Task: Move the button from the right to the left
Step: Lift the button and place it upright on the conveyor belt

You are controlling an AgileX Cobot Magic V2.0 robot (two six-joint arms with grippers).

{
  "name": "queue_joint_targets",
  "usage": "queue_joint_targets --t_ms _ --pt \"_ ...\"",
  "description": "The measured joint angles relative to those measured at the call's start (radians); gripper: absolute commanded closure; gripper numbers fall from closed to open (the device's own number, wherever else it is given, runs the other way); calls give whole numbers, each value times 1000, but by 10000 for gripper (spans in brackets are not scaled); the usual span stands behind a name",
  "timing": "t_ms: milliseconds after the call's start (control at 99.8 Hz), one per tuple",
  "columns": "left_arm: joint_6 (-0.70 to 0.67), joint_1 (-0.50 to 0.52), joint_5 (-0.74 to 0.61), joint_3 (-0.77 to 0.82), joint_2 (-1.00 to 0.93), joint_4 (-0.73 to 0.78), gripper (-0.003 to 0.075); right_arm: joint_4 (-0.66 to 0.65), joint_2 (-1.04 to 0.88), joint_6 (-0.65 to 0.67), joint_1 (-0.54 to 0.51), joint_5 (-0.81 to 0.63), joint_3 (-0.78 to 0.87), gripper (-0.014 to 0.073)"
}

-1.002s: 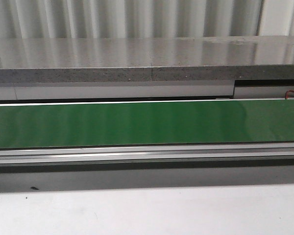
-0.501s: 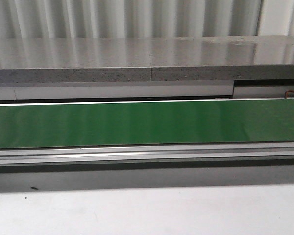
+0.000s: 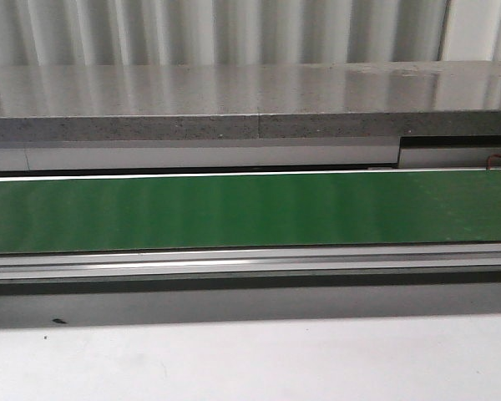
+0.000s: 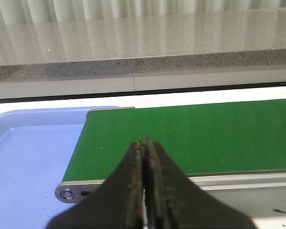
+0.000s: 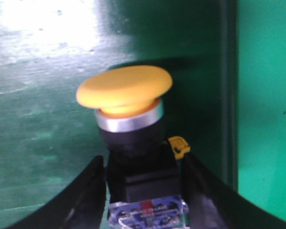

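Note:
I should open my right gripper now: the button's block (image 5: 148, 212) is low over the dark green belt (image 5: 66, 138) in the right wrist view, so the button would lie there.
The button (image 5: 126, 102) has a yellow mushroom cap, a silver ring, a black collar and a blue-grey block at the back. It shows only in the right wrist view, over a dark green surface (image 5: 38, 119). My right gripper (image 5: 144, 191) is shut on the button's black body and block, one finger on each side. My left gripper (image 4: 145, 143) is shut and empty, hovering over the near left end of the green conveyor belt (image 4: 205, 133). Neither arm shows in the front view.
A light blue tray (image 4: 28, 152) lies beside the left end of the belt. The green belt (image 3: 250, 209) runs across the front view with an aluminium rail (image 3: 250, 263) in front. A grey stone ledge (image 3: 250, 100) stands behind it.

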Motion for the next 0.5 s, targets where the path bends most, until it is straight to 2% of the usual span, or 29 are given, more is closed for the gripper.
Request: queue_joint_targets --t_ms 110,180,401,501 --pt "0 0 0 0 0 0 741 5 0 1 0 0 0 122" --pt "0 0 0 0 0 0 741 9 -2 4 0 -4 0 61" --pt "0 0 0 0 0 0 741 33 -87 -24 27 -27 0 72" --pt "0 0 0 0 0 0 741 36 -140 -45 67 -34 2 124"
